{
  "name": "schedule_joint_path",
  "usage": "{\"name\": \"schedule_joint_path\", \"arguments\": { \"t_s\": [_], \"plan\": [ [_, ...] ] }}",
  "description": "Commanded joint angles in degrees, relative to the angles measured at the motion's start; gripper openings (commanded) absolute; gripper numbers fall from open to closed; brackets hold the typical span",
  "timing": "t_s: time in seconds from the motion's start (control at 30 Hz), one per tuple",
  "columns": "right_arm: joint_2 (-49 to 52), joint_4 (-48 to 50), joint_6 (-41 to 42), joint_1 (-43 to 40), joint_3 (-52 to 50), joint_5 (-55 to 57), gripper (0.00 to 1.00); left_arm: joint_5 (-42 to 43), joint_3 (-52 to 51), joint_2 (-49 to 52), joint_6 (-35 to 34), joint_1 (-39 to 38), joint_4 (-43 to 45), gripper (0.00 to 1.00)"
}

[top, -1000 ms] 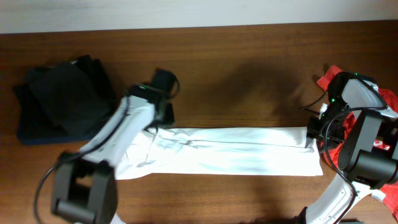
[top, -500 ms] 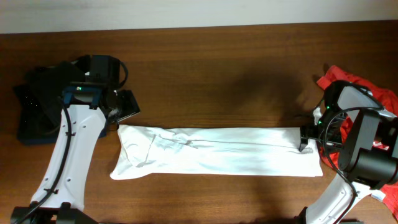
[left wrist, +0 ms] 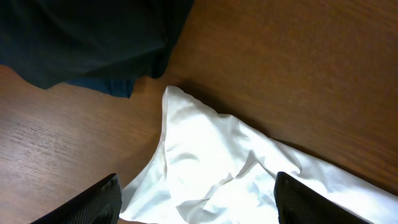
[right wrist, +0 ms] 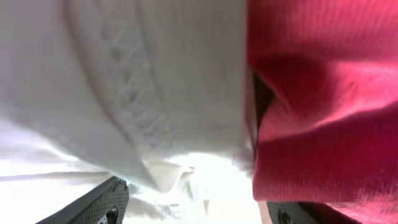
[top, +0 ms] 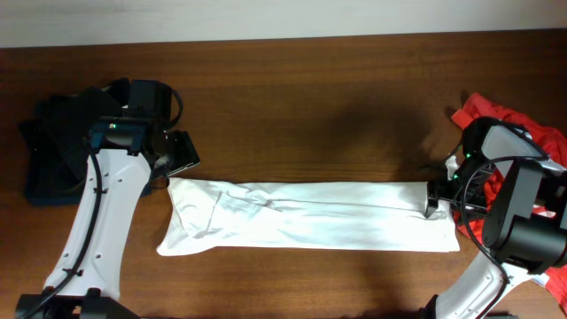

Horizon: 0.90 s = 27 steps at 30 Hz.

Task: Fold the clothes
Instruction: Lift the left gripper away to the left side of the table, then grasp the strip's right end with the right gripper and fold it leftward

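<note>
The robot's right gripper next needs to grab the white T-shirt by its stitched hem, which lies beside the red T-shirt. It can then fold the T-shirt's end over the strip.
The white T-shirt lies on the table as a long flat strip running left to right. My left gripper hovers just off its upper left corner, open. In the left wrist view the crumpled white end lies below and between the spread jaws of that gripper. My right gripper sits at the strip's right end, open. The right wrist view has the stitched white hem and the red T-shirt side by side, close under that gripper. The red T-shirt is bunched at the right table edge.
A pile of dark folded clothes sits at the far left, close behind my left gripper, and shows as dark cloth in the left wrist view. Bare brown wooden table stretches behind the white strip.
My left arm has let go of the white shirt's left end and pulled back up and left, off the cloth. My right gripper's jaws have spread and it has shifted slightly lower.
</note>
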Motion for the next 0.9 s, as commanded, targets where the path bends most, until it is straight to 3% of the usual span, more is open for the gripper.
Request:
{"name": "schedule_joint_path", "arguments": {
  "t_s": [0.0, 0.4, 0.87],
  "plan": [
    [-0.13, -1.09, 1.38, -0.11, 2.47, -1.77, 0.72, 0.26, -0.63, 0.33, 0.52, 0.15, -0.46, 0.78],
    [-0.98, 3.32, -1.66, -0.11, -0.26, -8.55, 0.73, 0.04, -0.63, 0.33, 0.55, 0.13, -0.5, 0.78],
    [-0.94, 4.26, -0.74, -0.22, 1.38, 1.18, 0.74, 0.07, -0.63, 0.33, 0.55, 0.13, -1.33, 0.78]
  ]
}}
